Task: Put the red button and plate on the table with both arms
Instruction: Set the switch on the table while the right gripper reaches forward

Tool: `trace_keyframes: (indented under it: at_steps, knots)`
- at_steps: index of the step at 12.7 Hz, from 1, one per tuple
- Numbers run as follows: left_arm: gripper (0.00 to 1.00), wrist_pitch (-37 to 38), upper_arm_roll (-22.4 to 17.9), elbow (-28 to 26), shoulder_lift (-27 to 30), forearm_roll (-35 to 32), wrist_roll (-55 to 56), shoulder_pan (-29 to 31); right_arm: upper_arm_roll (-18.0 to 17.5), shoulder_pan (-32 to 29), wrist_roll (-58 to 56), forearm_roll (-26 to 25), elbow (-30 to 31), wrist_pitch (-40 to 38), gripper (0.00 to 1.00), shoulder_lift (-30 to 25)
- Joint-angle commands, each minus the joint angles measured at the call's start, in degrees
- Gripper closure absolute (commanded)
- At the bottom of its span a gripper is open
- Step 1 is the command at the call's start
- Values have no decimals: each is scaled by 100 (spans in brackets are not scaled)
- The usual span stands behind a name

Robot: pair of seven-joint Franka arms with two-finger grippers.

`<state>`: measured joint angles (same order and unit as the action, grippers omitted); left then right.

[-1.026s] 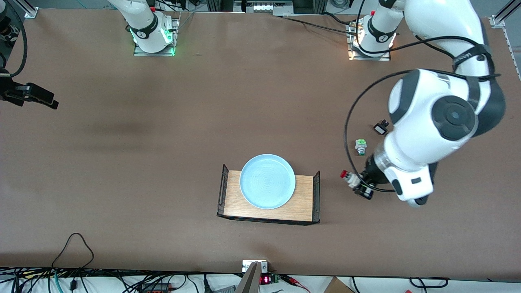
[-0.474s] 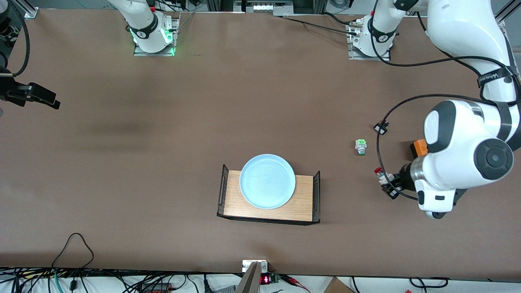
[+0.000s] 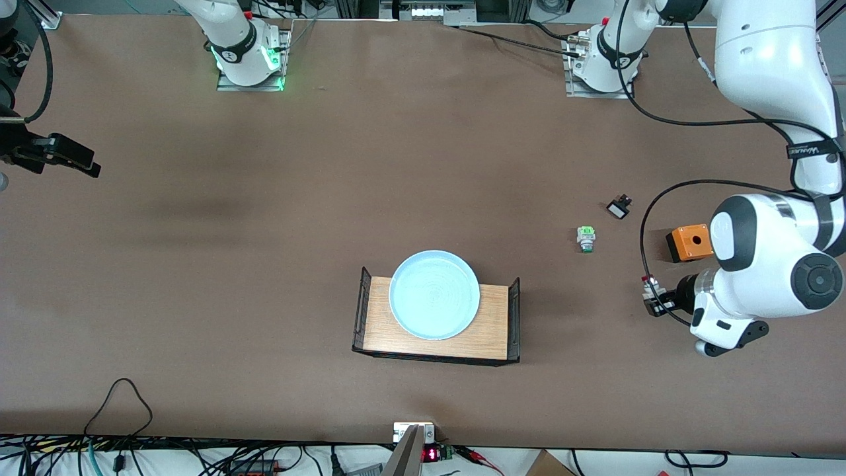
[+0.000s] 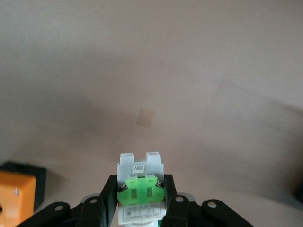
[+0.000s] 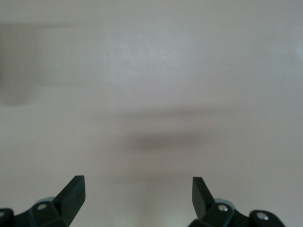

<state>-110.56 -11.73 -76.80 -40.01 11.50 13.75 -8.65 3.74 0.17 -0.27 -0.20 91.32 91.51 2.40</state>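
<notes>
I should lower the red button in my left gripper about 13 cm first, until its lower side touches the table, as it hangs tilted above and would fall if released now.
My left gripper (image 3: 655, 299) is shut on the red button (image 3: 650, 286), held above the brown table (image 3: 264, 218) close to the orange box. In the left wrist view the button's white body and green block (image 4: 141, 183) sit clamped between the black fingers of the left gripper (image 4: 141, 189). The pale blue plate (image 3: 434, 294) lies on a light-wood rack (image 3: 496, 327) mid-table. My right gripper (image 3: 78, 160) hangs open over the table's edge at the right arm's end. In the right wrist view the right gripper (image 5: 138, 189) has only bare tabletop between its fingers.
An orange box with a hole (image 3: 689, 242) (image 4: 16, 196) stands near the left gripper. A green-and-white switch (image 3: 585, 238) and a small black-and-white part (image 3: 618, 208) lie between the box and the rack. Cables run along the table's near edge.
The left arm has carried the red button away from the rack toward the left arm's end of the table, uncovering the orange box. The right arm has barely moved.
</notes>
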Motion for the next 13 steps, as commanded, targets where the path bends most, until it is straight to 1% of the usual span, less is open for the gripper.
trace_keyframes:
  at_steps: [1,2,4,6,8,9,11,12,13]
  knots:
    - [100,-518,48,-661,135,107,-1134,161,-22,131,35,11,-88,-98,0,-29]
    - [100,-606,48,-661,12,107,-1408,179,-22,219,35,46,-79,-115,0,-20]
    - [100,-921,48,-740,-182,107,-1813,188,-22,290,44,326,-62,-159,0,24]
    - [100,-1308,48,-976,-218,107,-2121,223,-22,562,157,345,-70,-300,0,6]
    - [99,-1555,57,-1022,-375,115,-2289,223,-22,860,1128,354,-79,-423,0,-11]
    - [99,-1608,66,-1022,-411,142,-2394,223,-22,1105,1691,354,-79,-423,0,-3]
    - [99,-1635,66,-1030,-508,483,-2736,240,-22,1633,2781,354,-79,-371,0,24]
    - [97,-1670,57,-1030,-578,685,-2877,249,-22,1896,3308,363,-79,-327,0,41]
    - [94,-1749,57,-1039,-604,730,-2922,249,-22,2108,3636,380,-88,-300,0,128]
